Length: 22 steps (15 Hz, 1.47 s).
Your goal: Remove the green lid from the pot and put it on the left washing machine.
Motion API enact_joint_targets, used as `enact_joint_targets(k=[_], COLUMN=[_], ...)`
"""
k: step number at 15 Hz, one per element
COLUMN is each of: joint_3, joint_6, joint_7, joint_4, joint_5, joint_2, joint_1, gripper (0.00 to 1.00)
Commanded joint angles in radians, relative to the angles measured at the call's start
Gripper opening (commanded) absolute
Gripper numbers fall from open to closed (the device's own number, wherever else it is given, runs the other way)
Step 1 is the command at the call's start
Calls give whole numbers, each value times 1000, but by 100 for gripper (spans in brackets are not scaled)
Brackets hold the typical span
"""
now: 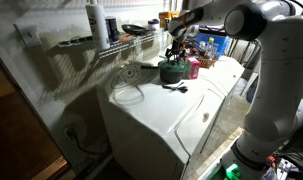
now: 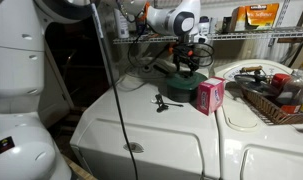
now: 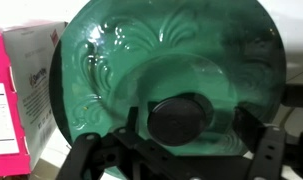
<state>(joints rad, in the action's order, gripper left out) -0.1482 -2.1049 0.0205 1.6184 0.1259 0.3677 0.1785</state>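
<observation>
My gripper's fingers reach down level with the sides of the dark knob, so it is time to close now. Closing now would catch the knob.
The green lid point(image 3: 141, 60) fills the wrist view, with embossed swirls and a dark round knob point(image 3: 181, 115) at its centre. It rests on the dark pot point(image 2: 183, 86), which stands on the left washing machine point(image 2: 141, 130) in both exterior views point(image 1: 156, 115). My gripper point(image 3: 174, 146) is directly above the lid, open, with one finger on each side of the knob and not closed on it. In the exterior views the gripper point(image 1: 175, 52) point(image 2: 186, 58) hangs just over the lid point(image 1: 173, 66) point(image 2: 185, 72).
A pink container point(image 2: 209, 95) point(image 3: 16, 90) stands right beside the pot. A small dark object point(image 2: 161, 102) lies on the machine top. A basket of items point(image 2: 276, 95) sits on the adjoining machine. A wire shelf point(image 1: 91, 42) runs along the wall.
</observation>
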Motion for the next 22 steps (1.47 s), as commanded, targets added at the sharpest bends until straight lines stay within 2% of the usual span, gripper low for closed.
enact_joint_targets(k=[1, 3, 5, 7, 11, 12, 13, 19, 21, 22], joint_3=[3, 2, 2, 0, -2, -1, 0, 0, 0, 0], joint_6=[18, 22, 13, 2, -23, -27, -31, -37, -37, -31], joint_7=[-38, -45, -45, -44, -41, -40, -40, -29, -25, -26], joint_4=[-37, -37, -36, -34, -28, -26, -24, -27, -24, -19], joint_5=[-15, -17, -17, -19, -16, -13, -12, -13, -17, -20], joint_2=[21, 21, 21, 21, 23, 23, 23, 34, 32, 24], joint_1=[2, 3, 3, 4, 6, 7, 7, 10, 9, 7], gripper=[91, 86, 71, 68, 83, 78, 78, 52, 34, 34])
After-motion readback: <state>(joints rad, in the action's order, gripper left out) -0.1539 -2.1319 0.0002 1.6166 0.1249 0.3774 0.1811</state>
